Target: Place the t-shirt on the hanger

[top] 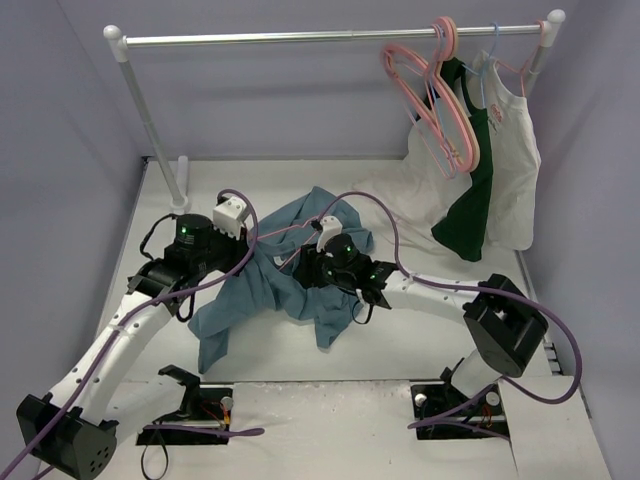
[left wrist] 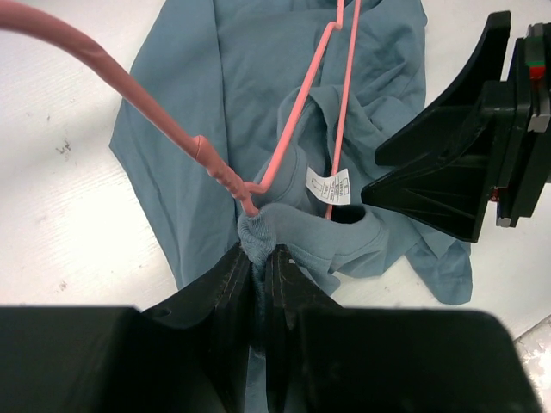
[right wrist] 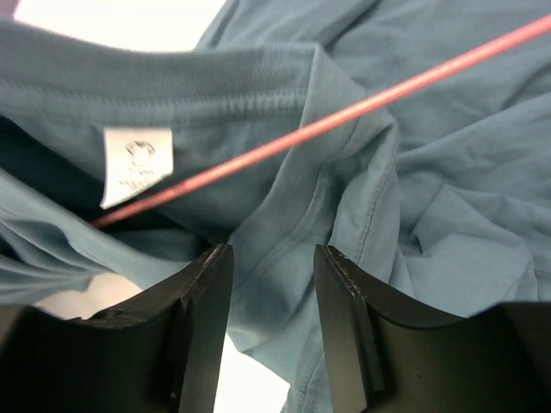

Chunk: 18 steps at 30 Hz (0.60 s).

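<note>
Next, my right gripper grabs the t-shirt's collar edge (top: 297,277) across from the left gripper, to draw the neck over the hanger.
The teal-blue t-shirt (top: 262,292) lies crumpled on the white table between my arms. My left gripper (top: 258,252) is shut on the ribbed neck edge of the t-shirt (left wrist: 258,231), lifting a bunched fold. The pink hanger (left wrist: 293,138) lies on the shirt, the base of its hook right at the pinched collar and its wires running away over the cloth; one wire passes by the white neck label (left wrist: 330,187). My right gripper (right wrist: 271,258) is open just over the collar cloth next to the label (right wrist: 136,163), with a hanger wire (right wrist: 327,125) crossing beyond it.
A clothes rail (top: 300,38) spans the back. At its right end hang several pink hangers (top: 440,100), a dark green garment (top: 470,195) and a white sleeveless top (top: 512,160) on a pink hanger (top: 490,55). Purple cables (top: 390,235) loop over the arms.
</note>
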{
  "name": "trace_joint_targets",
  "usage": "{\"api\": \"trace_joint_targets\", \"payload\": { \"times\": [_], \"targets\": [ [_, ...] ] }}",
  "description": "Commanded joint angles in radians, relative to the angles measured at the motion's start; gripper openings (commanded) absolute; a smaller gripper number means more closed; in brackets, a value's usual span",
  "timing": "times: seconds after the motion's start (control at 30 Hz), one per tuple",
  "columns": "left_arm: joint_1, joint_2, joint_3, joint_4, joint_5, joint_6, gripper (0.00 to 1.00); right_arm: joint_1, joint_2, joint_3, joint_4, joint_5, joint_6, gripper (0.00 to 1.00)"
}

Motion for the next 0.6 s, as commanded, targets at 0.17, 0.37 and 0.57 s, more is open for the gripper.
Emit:
{"api": "trace_joint_targets", "payload": {
  "times": [0.17,0.37,0.57],
  "targets": [
    [0.006,-0.025,0.027,0.078,0.017,-0.030,0.00,0.014,0.006,0.066,0.160,0.119,0.059,0.46],
    [0.014,-0.037,0.025,0.083,0.020,-0.039,0.00,0.016,0.038,0.063,0.189,0.147,0.088,0.46],
    [0.026,-0.043,0.025,0.089,0.033,-0.047,0.00,0.019,0.072,0.060,0.212,0.152,0.093,0.46]
  ]
}}
